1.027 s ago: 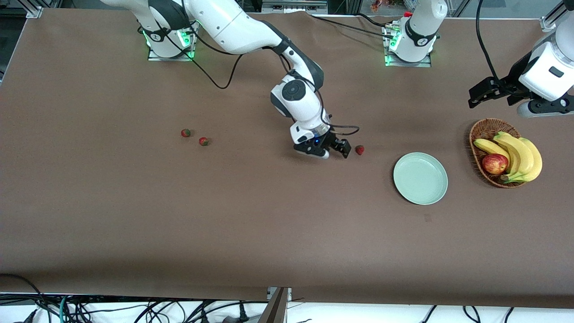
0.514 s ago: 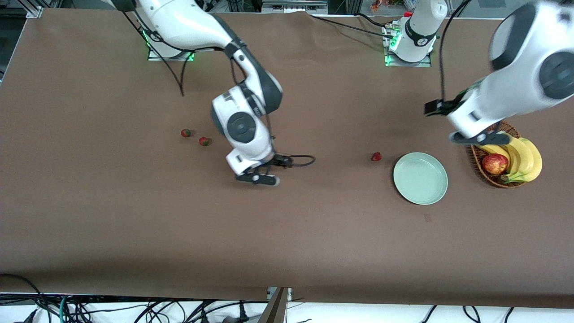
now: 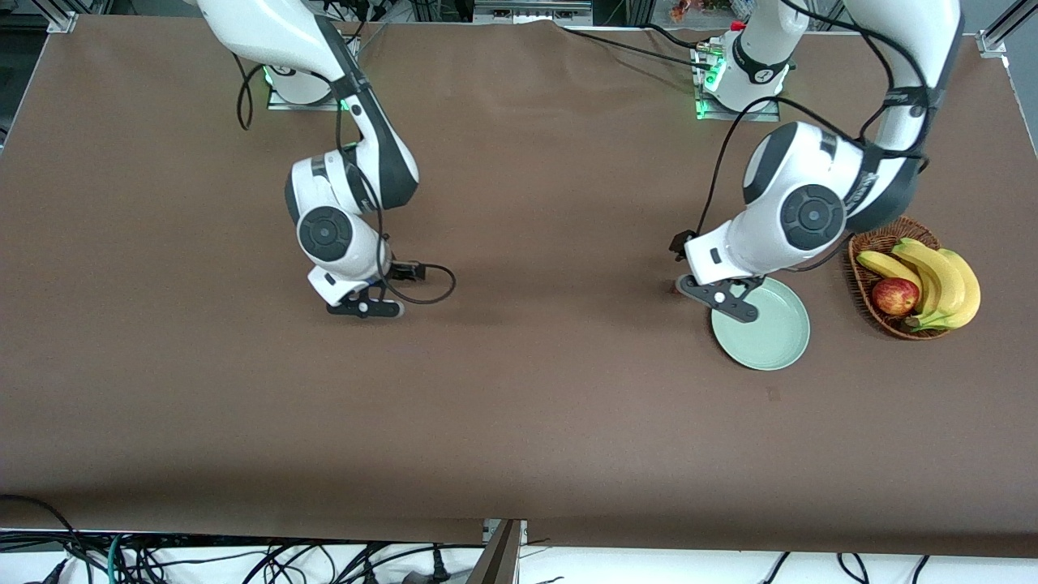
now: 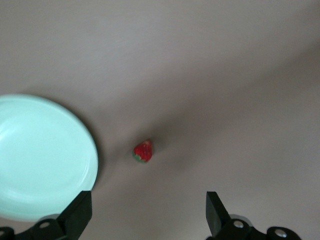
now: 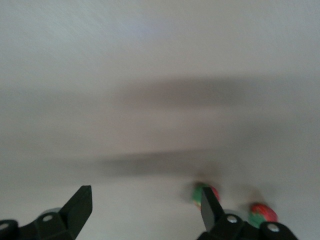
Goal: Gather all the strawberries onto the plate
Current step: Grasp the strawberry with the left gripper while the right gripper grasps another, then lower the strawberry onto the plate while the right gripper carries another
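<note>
I will next grab a strawberry around its leafy cap and red body [image 5: 262, 214] with my right gripper for the plate.
The pale green plate [image 3: 770, 341] lies toward the left arm's end of the table. My left gripper [image 3: 722, 298] hovers over the plate's rim on the side toward the right arm. In the left wrist view it [image 4: 147, 215] is open and empty, with one strawberry [image 4: 142, 151] on the cloth just beside the plate [image 4: 40, 155]. My right gripper [image 3: 365, 308] hangs low over the table toward the right arm's end. It [image 5: 145, 207] is open; one strawberry [image 5: 206, 191] peeks from behind one finger and a second strawberry [image 5: 262, 212] lies beside it. The arms hide all strawberries in the front view.
A wicker basket [image 3: 872, 243] with bananas [image 3: 932, 280] and a red-yellow apple [image 3: 894, 296] stands beside the plate, at the left arm's end. A cable loops off the right wrist [image 3: 430, 284]. Brown cloth covers the table.
The right arm swung from mid-table to over the two strawberries at its own end. The third strawberry rolled closer to the plate. The left arm came in from the basket end to the plate's rim.
</note>
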Motion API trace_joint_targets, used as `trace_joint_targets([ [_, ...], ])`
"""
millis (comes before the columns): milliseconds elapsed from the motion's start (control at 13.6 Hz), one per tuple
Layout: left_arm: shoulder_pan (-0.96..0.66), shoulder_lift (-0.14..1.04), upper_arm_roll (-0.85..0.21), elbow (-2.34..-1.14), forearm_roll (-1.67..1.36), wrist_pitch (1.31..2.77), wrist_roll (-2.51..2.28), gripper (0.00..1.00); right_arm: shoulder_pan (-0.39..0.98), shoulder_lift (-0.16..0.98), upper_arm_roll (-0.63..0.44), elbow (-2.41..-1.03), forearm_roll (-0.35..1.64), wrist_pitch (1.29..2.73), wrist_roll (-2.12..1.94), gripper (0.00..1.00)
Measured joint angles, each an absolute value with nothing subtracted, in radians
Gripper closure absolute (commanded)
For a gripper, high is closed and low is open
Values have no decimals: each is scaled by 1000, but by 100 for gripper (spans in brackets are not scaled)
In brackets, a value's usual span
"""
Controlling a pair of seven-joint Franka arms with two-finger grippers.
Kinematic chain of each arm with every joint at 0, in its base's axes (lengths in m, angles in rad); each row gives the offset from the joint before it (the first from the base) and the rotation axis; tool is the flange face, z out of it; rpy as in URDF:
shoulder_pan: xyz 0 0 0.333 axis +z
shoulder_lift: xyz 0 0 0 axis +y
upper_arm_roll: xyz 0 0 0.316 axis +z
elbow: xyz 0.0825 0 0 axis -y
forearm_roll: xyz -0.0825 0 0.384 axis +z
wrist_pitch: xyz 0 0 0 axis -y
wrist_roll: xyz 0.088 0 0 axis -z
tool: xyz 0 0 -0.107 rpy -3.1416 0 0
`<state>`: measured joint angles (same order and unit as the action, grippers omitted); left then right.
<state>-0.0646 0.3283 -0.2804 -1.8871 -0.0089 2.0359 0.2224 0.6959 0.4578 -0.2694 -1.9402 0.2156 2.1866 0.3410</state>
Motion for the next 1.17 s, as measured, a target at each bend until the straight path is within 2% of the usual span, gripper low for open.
trace_joint_targets([
  [220, -54, 361, -277, -2010, -9, 2240, 436, 0, 699, 398, -271, -2093, 216, 2279, 327, 17],
  [440, -49, 402, -274, -2144, 42, 2492, 538, 0, 701, 398, -272, -2170, 215, 2382, 289, 27],
  [514, -49, 416, -274, -2162, 86, 2525, 539, 2, 701, 400, -276, -2186, 215, 2402, 277, 34],
  [587, -49, 426, -274, -2167, 111, 2536, 539, 8, 701, 400, -280, -2196, 215, 2411, 269, 45],
  [734, -48, 434, -274, -2167, 121, 2536, 547, 14, 701, 401, -284, -2207, 215, 2427, 263, 65],
  [807, -48, 440, -274, -2168, 121, 2536, 552, 26, 701, 402, -284, -2214, 215, 2441, 262, 75],
  [880, -48, 448, -274, -2168, 121, 2537, 554, 43, 701, 402, -285, -2218, 215, 2452, 262, 84],
  [1027, -48, 460, -274, -2168, 121, 2546, 556, 65, 701, 400, -285, -2219, 215, 2453, 262, 88],
  [1100, -48, 467, -274, -2168, 121, 2549, 557, 80, 702, 400, -285, -2217, 216, 2455, 262, 88],
  [1174, -48, 473, -274, -2168, 121, 2555, 557, 87, 704, 400, -284, -2206, 218, 2458, 266, 88],
])
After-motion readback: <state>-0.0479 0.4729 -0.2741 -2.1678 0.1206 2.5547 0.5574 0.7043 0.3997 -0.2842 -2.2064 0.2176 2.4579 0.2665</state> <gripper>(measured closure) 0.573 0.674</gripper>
